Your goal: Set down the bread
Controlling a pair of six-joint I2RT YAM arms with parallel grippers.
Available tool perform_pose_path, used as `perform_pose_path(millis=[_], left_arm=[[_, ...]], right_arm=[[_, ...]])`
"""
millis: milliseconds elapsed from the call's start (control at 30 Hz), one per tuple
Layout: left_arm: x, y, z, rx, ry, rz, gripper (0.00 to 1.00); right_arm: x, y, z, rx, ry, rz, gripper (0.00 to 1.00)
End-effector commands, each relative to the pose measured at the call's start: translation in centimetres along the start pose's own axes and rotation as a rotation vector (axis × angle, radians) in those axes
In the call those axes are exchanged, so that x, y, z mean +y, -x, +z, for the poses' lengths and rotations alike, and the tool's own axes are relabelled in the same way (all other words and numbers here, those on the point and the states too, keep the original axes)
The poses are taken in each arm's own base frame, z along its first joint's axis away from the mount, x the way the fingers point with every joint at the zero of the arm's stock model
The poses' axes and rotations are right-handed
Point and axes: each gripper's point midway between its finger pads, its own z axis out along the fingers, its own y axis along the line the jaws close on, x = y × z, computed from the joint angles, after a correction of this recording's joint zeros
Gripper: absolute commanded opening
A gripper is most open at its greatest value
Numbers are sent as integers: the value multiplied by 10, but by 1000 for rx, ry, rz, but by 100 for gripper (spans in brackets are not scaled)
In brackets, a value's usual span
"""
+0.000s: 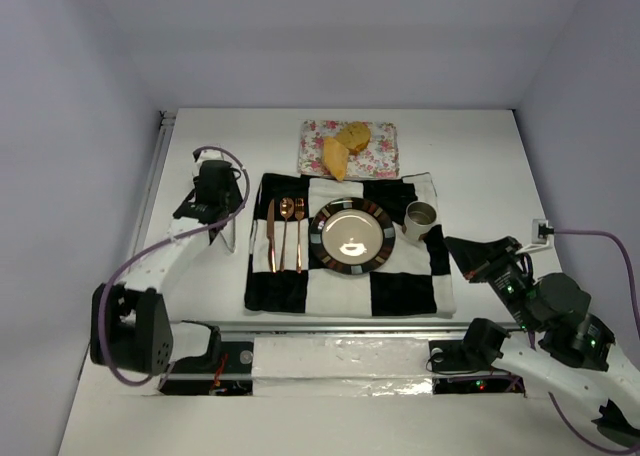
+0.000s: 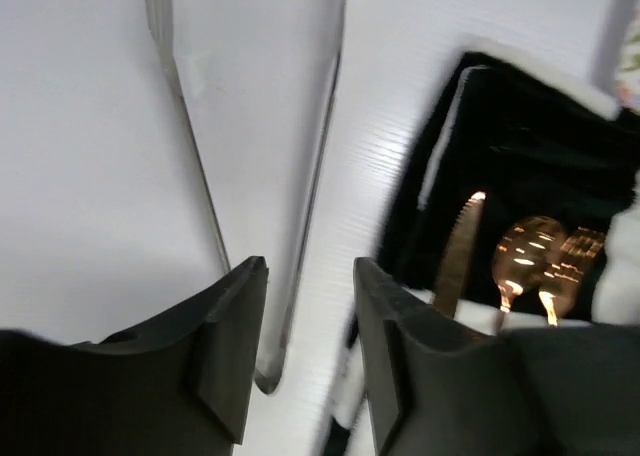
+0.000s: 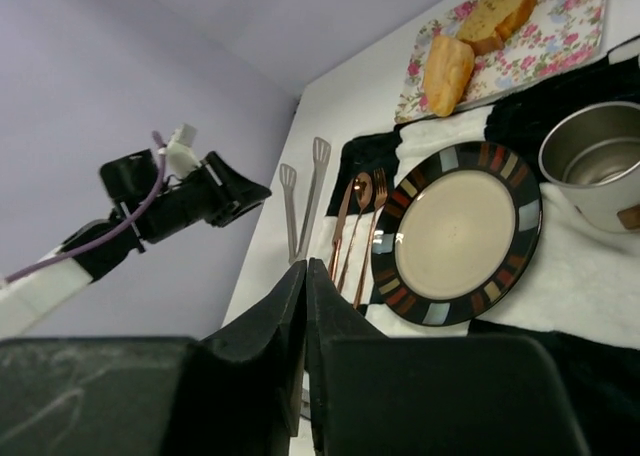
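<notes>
I should grab the metal tongs next with my left gripper, by their slim arm (image 1: 234, 232). Then they can place the bread on the plate (image 1: 326, 251).
Two bread pieces lie on a floral tray (image 1: 380, 154) at the back: a pale-orange wedge (image 1: 336, 158) and a browner chunk (image 1: 353, 135). Both show in the right wrist view, wedge (image 3: 447, 73) and chunk (image 3: 497, 11). The striped-rim plate (image 1: 326, 251) sits bare on the checkered placemat. My left gripper (image 1: 222, 214) is open and empty, low over metal tongs (image 2: 195, 166) on the white table left of the placemat. My right gripper (image 1: 462, 251) is shut and empty, hovering right of the placemat, far from the bread.
A metal cup (image 1: 420, 219) stands right of the plate. A copper knife, spoon and fork (image 1: 285, 234) lie left of the plate. The tongs (image 3: 300, 201) lie just off the placemat's left edge (image 2: 420, 176). Walls close in on the left, right and back.
</notes>
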Motion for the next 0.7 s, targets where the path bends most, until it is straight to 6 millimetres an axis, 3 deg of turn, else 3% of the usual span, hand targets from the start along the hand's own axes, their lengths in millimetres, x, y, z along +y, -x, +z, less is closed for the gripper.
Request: perform_pose_path(millis=[0, 167, 367, 600, 667], left_arm=[[-11, 32, 16, -58, -30, -7, 49], [-7, 32, 50, -27, 12, 3, 51], [-4, 8, 99, 66, 52, 74, 46], [-3, -3, 135, 107, 92, 130, 34], [-4, -3, 140, 109, 96, 132, 19]], right_arm=[[0, -2, -1, 3, 12, 8, 13], [1, -5, 1, 16, 12, -10, 20], [2, -6, 2, 21, 13, -15, 22], [2, -11, 2, 40, 13, -3, 22], [4, -14, 3, 52, 20, 8, 22]])
